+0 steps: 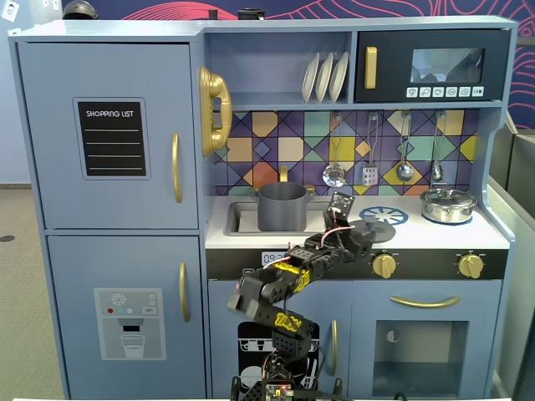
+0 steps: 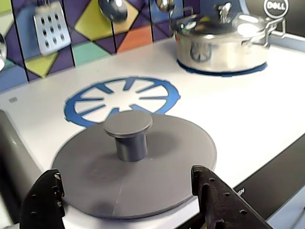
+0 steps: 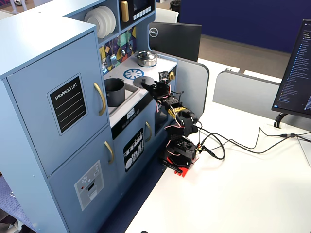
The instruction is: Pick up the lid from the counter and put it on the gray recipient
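Observation:
My gripper grabs the dark-gray lid by its upright knob (image 1: 371,224) next, to put it on the gray pot (image 1: 282,206).
The dark-gray lid (image 2: 162,157) lies flat on the white counter, its knob (image 2: 128,130) upright, just in front of the blue burner print (image 2: 124,95). It also shows in both fixed views (image 1: 378,231) (image 3: 145,83). My gripper (image 2: 126,174) is open and empty, low over the lid's near edge, one black finger at each side of it. In both fixed views the gripper (image 1: 358,241) (image 3: 154,87) reaches over the counter's front edge. The gray pot (image 1: 282,206) (image 3: 114,91) stands open in the sink to the left of the lid.
A shiny silver pot with its lid (image 1: 448,205) (image 2: 221,40) stands on the right burner. Utensils (image 1: 334,174) hang on the tiled back wall. The sink (image 1: 238,219) is sunk into the counter. A Dell monitor (image 3: 175,41) stands behind the kitchen's side.

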You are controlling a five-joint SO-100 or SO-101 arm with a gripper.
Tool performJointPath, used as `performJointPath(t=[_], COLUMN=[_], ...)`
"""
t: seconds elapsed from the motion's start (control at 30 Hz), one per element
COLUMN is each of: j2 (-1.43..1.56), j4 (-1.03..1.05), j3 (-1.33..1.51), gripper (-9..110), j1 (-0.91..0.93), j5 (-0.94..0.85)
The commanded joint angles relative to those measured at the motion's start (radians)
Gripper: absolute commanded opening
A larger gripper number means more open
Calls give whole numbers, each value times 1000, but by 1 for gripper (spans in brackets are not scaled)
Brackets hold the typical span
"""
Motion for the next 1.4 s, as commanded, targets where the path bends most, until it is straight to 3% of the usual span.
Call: performJointPath(t=[0.0,1.0,1.2,1.37], j2=[-80,-534,-572,-578], j4=[-54,-123,-126,-147], j3=[-120,-443,-456,-457], gripper=[28,24,0,0], j1=[-6,-44,-63,-71], j5=[-29,-6,-38,-34])
